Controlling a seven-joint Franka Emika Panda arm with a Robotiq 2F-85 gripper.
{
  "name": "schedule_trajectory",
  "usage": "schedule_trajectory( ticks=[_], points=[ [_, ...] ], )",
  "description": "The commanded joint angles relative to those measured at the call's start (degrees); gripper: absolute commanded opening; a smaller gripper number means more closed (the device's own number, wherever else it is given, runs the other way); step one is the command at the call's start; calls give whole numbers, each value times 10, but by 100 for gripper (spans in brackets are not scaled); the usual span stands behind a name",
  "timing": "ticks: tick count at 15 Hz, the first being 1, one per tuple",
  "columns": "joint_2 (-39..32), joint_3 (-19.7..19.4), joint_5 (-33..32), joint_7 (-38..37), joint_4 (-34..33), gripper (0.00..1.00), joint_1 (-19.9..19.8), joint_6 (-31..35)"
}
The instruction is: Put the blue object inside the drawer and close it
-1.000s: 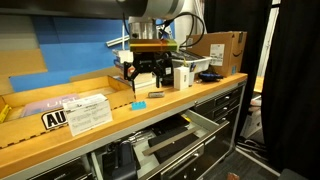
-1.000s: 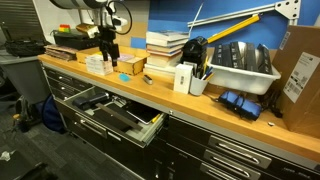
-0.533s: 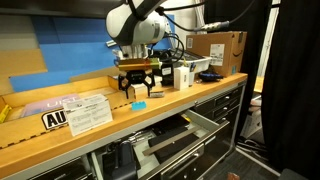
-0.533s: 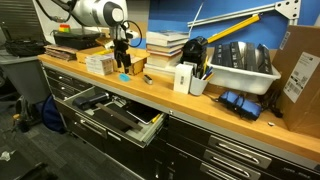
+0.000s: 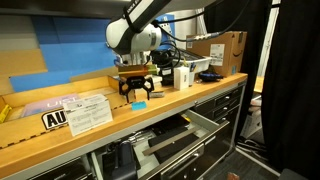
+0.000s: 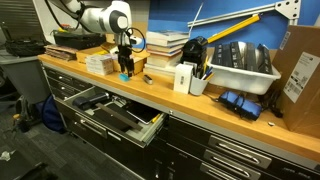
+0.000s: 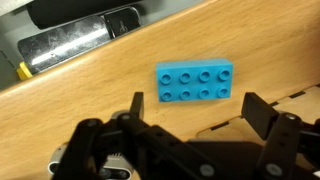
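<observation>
It isn't time to close on the block (image 5: 139,105) (image 7: 194,81) yet: the block is in line with my open fingers but beyond them, so my gripper would miss it if it closed now. My gripper should go lower first.
The blue object (image 7: 195,82) is a small studded block lying flat on the wooden benchtop near its front edge. It also shows in both exterior views (image 5: 140,102) (image 6: 124,76). My gripper (image 7: 200,112) is open and hangs just above the block, with one finger on each side and not touching it; it also shows in both exterior views (image 5: 136,93) (image 6: 125,68). The drawer (image 5: 201,123) stands pulled open below the benchtop, with dark items inside. It also shows in an exterior view (image 6: 143,125) and in the wrist view (image 7: 70,45).
A stack of books (image 6: 166,45), a white box (image 6: 183,78), a white cup of tools (image 6: 198,80) and a white bin (image 6: 245,66) stand along the bench. A cardboard box (image 5: 226,48) stands at one end. Printed sheets (image 5: 86,112) lie near the block.
The arm has swung down and lowered the gripper from above the bench to just over the blue block. The block and the drawer have not moved.
</observation>
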State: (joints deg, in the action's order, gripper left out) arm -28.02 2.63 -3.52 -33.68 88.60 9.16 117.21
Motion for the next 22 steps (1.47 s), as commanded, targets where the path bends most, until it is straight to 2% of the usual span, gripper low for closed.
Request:
schedule_trajectory(
  ticks=[1,6,7,8,11,12,16,22],
  points=[
    [-15,-11,13,-3,-26,100,9,-17],
    [-11,-10,25,1,-10,100,7,-30],
    [-10,-10,24,0,-7,75,8,-28],
    [-8,-10,26,0,-4,72,8,-25],
    [-2,-10,32,-1,6,49,7,-19],
    [1,-10,36,-1,9,45,6,-18],
    [58,-10,41,5,63,45,2,-31],
    [199,-9,52,-2,239,45,-11,-15]
  ],
)
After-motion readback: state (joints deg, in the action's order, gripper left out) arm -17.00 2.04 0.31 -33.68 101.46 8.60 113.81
